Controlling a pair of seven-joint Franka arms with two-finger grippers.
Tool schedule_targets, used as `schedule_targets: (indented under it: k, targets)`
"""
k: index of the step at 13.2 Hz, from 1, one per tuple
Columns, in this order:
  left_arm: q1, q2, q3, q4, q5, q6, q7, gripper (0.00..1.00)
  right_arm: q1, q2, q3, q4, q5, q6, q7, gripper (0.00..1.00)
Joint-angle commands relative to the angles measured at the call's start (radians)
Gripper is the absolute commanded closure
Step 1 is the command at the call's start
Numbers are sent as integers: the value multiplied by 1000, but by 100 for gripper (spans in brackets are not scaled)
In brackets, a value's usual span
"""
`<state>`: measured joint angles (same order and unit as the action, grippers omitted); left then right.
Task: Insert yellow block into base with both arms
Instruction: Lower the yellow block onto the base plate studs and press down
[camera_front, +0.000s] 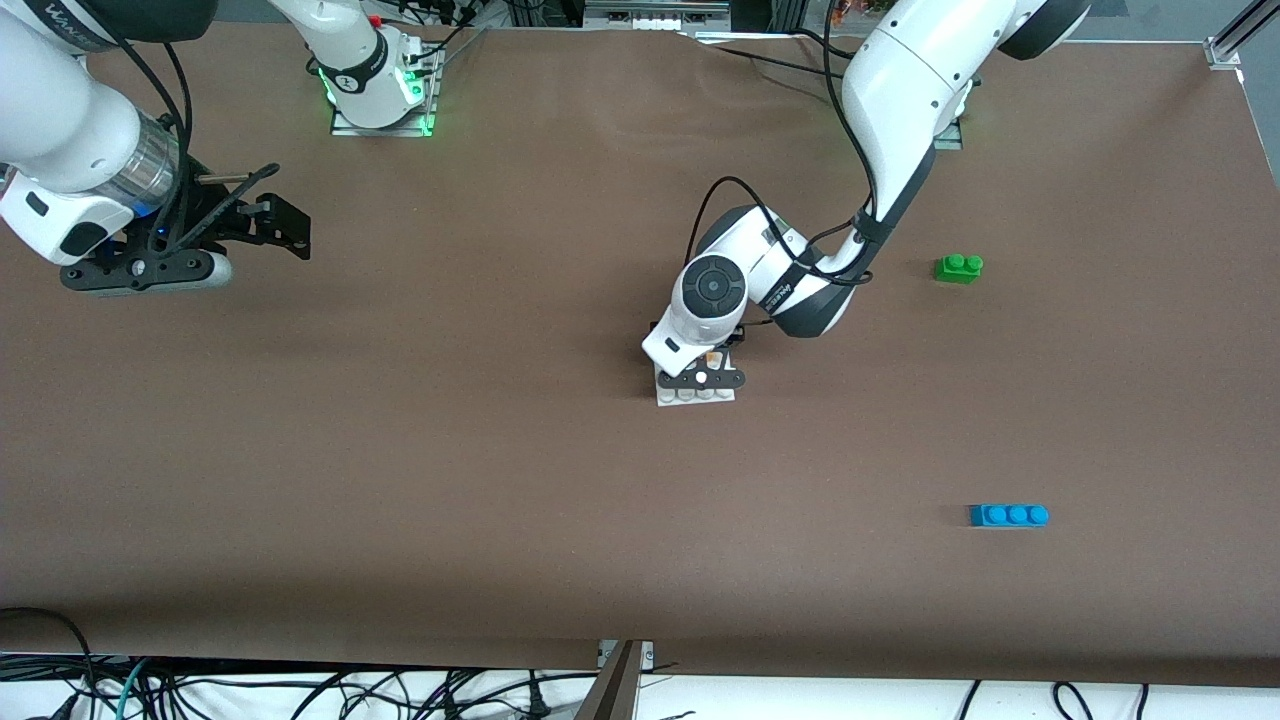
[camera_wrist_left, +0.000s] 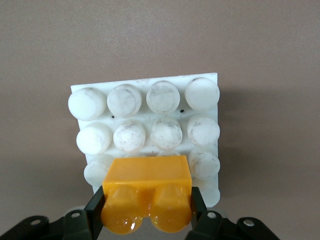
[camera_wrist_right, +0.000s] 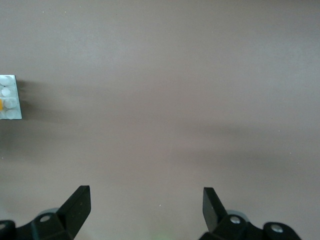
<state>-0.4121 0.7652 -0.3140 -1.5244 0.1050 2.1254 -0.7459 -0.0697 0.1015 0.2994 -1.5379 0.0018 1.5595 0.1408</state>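
Observation:
My left gripper should release the yellow block now, because the block is held just above the base's middle studs in the left wrist view.
My left gripper (camera_front: 700, 378) is shut on the yellow block (camera_wrist_left: 147, 192), with a black finger on each side of it (camera_wrist_left: 147, 206). It holds the block right over the studs of the white base (camera_wrist_left: 142, 116), above the two middle studs of the rows closest to the gripper. I cannot tell whether block and base touch. In the front view the base (camera_front: 693, 396) lies mid-table, mostly under the hand, and the block is almost hidden. My right gripper (camera_front: 285, 228) is open and empty (camera_wrist_right: 145, 200), waiting over bare table toward the right arm's end. The base (camera_wrist_right: 10, 97) shows far off in the right wrist view.
A green two-stud brick (camera_front: 958, 267) lies toward the left arm's end of the table. A blue three-stud brick (camera_front: 1010, 515) lies nearer to the front camera at the same end. Brown mat (camera_front: 450, 450) covers the table.

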Motion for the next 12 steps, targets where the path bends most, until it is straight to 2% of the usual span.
schedule_targets:
  k: [1,4,5,10,12]
  targets:
    - [-8,-29,4,-34,24,-4,-24,31,1,-2,1,-2,17,-9,-13,1]
    - [-8,-29,4,-33,24,-4,-27,5,1,-2,3,-5,17,-12,-15,1]
    - [-8,-29,4,-33,22,-4,-27,1,2,-2,3,-5,17,-13,-16,1]
    - [-5,-38,6,-19,13,-5,-27,1,2,-2,3,-5,17,-12,-29,1]
    - [5,-96,13,-11,7,-40,-10,1,2,-2,3,-5,17,-12,-29,1]
